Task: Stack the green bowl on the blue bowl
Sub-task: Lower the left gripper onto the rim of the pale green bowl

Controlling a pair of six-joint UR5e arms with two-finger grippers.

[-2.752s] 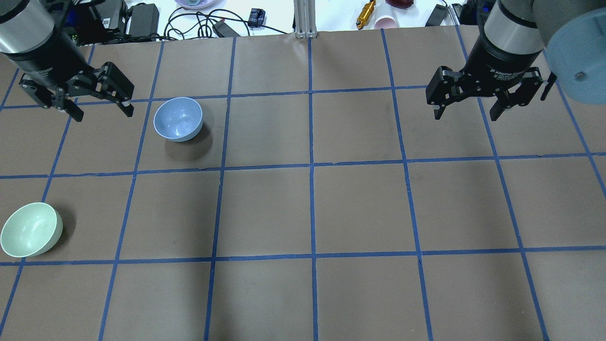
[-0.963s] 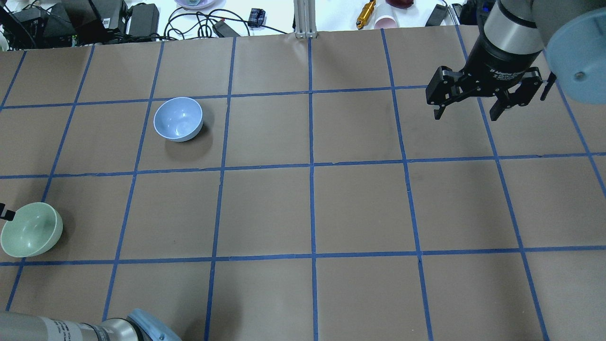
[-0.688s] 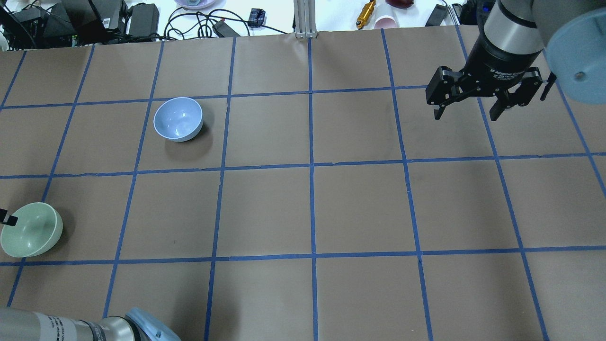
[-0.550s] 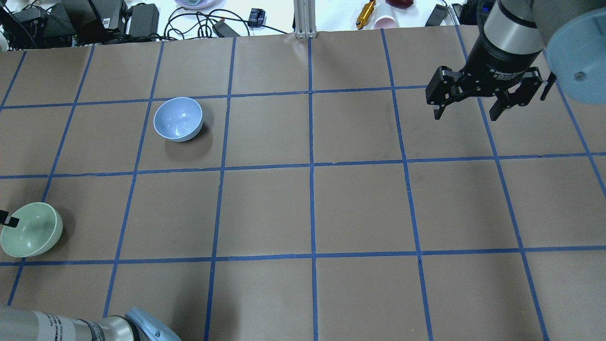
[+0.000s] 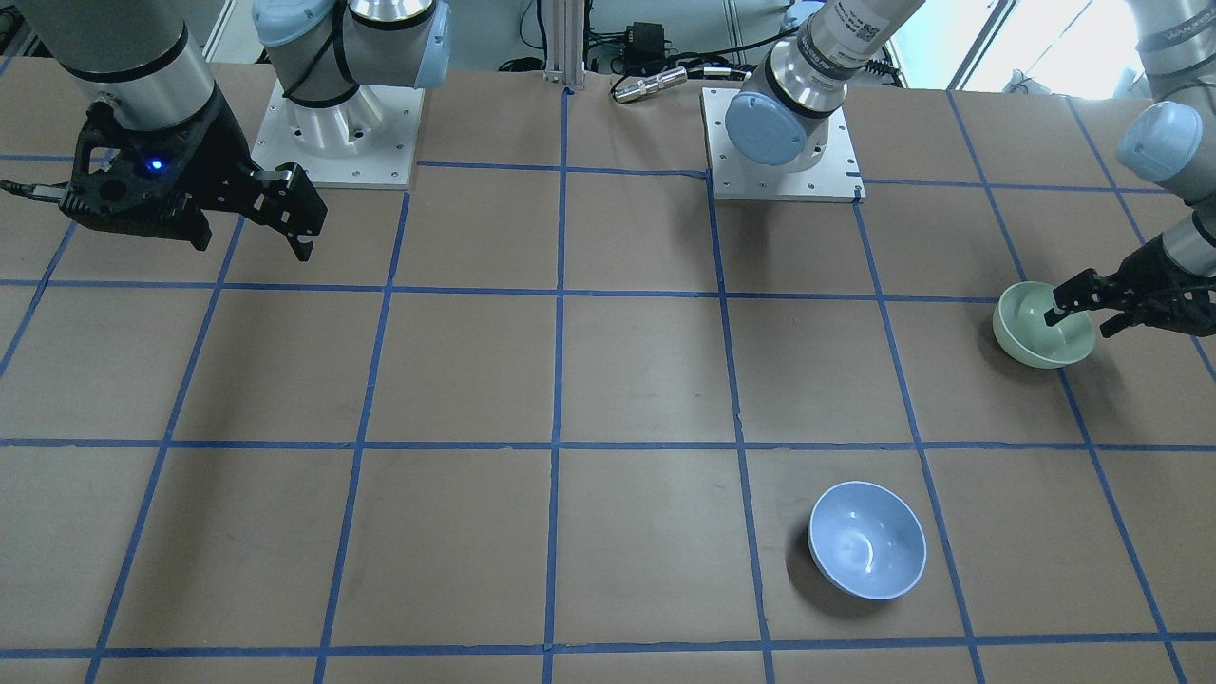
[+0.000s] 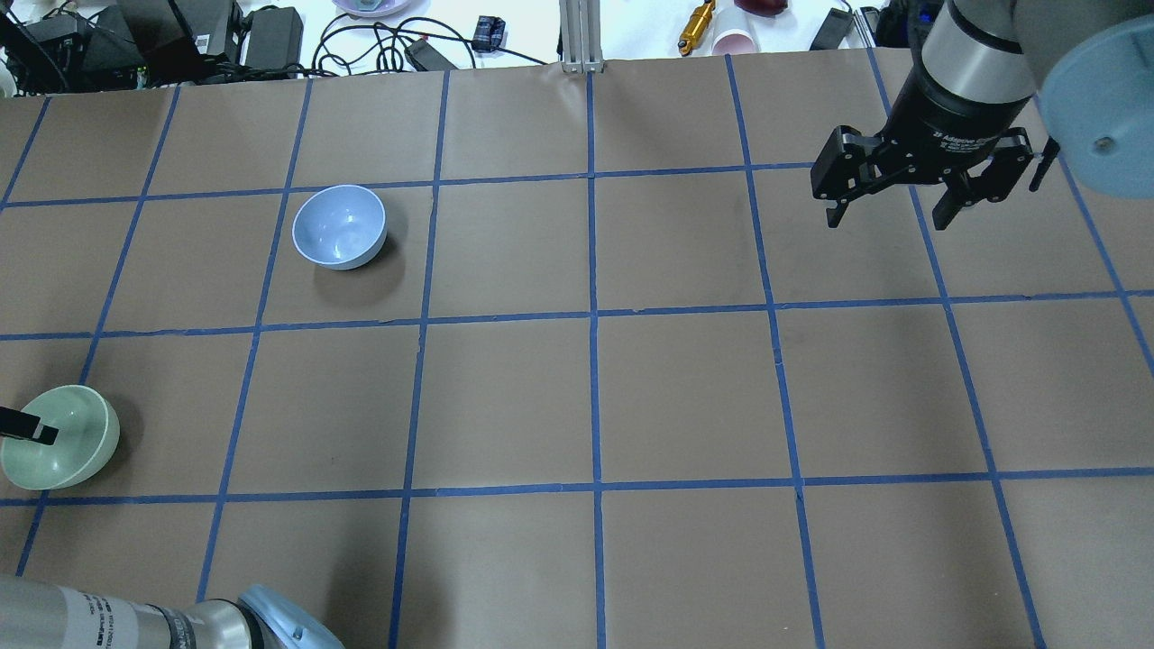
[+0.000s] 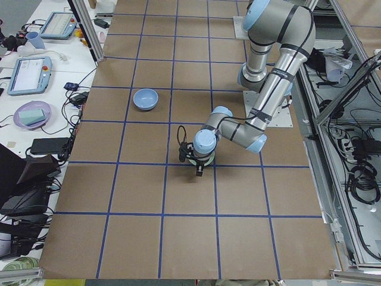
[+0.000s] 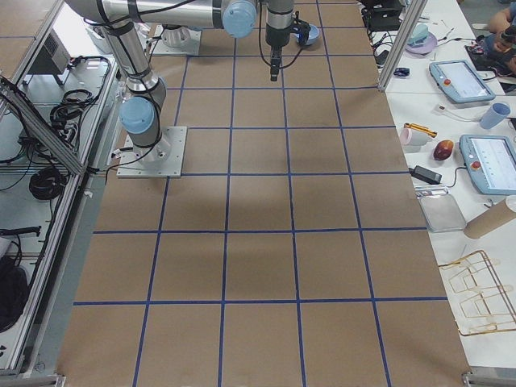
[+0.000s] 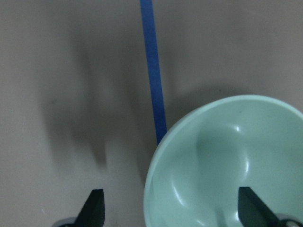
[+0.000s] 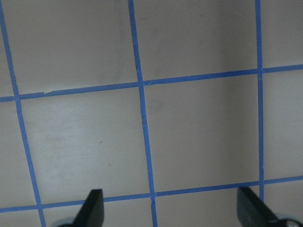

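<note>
I need to lower my left gripper before I close it on the green bowl (image 5: 1032,331). My fingers are on both sides of the green bowl's rim (image 5: 1092,332), but only at about its height.
The green bowl (image 6: 70,448) sits upright at the table's left edge, also shown in the front view (image 5: 1034,334) and the left wrist view (image 9: 227,161). My left gripper (image 5: 1081,310) is open and low over it. It straddles the rim, one fingertip (image 6: 36,434) inside the bowl and the other outside. The blue bowl (image 6: 340,225) stands upright and alone further back on the left, also in the front view (image 5: 866,540). My right gripper (image 6: 888,221) is open and empty, high over the far right of the table.
Blue tape lines grid the brown table (image 6: 595,397). Cables, power bricks (image 6: 270,36), a pink cup (image 6: 735,41) and a gold tool (image 6: 696,25) lie beyond the far edge. The two arm bases (image 5: 779,142) stand at the robot's side.
My left arm has swung from the far left corner down to the green bowl, and its fingertip has slid further in over the rim. The right arm and both bowls have not moved.
</note>
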